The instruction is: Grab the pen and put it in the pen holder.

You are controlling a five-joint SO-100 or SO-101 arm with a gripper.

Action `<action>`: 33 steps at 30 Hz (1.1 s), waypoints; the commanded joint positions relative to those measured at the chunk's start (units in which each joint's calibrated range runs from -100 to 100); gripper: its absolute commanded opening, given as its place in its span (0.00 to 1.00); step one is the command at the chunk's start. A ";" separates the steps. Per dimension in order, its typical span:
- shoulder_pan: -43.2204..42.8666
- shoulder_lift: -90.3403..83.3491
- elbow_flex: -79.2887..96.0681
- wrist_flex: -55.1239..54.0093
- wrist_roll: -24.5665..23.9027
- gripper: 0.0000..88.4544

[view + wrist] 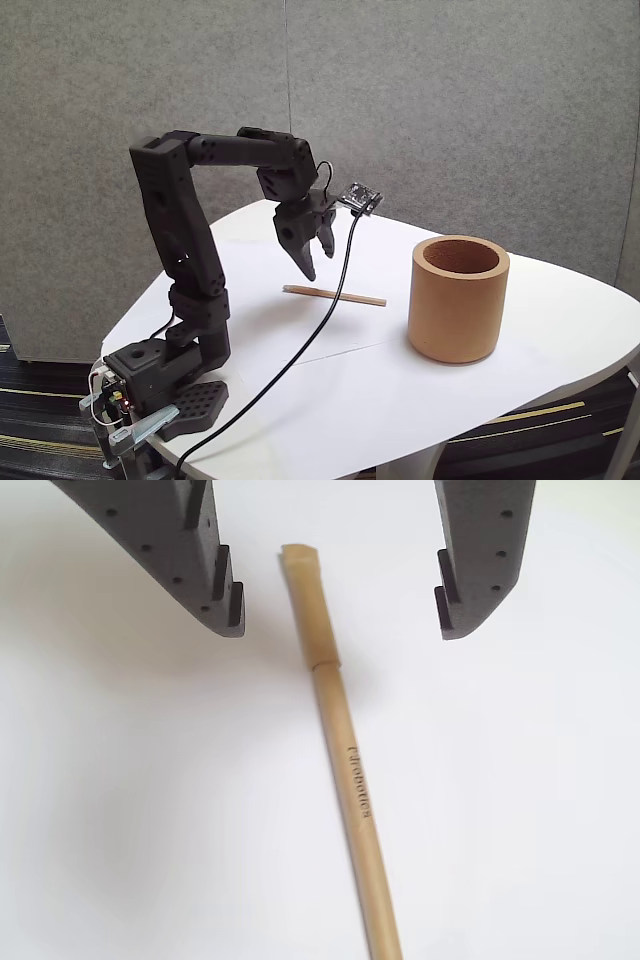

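Note:
My gripper will next hold the pen by its slim body (325, 294) to stand the pen in the pen holder (459, 298).
The pen (334, 295) is a thin light-brown stick lying flat on the white table, left of the pen holder (459, 298), a thick-walled tan cylinder standing upright. My black gripper (318, 262) hangs open just above the pen's left end, fingers pointing down. In the wrist view the pen (345, 760) runs from between the two dark fingers down to the bottom edge, and the gripper (340, 630) is spread wide on either side of the pen's capped end, without touching it.
A black cable (300, 350) trails from the wrist camera across the table (420, 410) to the front left edge. The arm's base (165, 375) is clamped at the table's left corner. Grey panels stand behind.

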 commanded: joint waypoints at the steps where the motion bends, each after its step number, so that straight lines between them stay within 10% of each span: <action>1: -0.01 4.30 -3.79 -0.51 0.25 0.30; 33: 0.28 20.48 -9.93 -0.42 2.62 0.30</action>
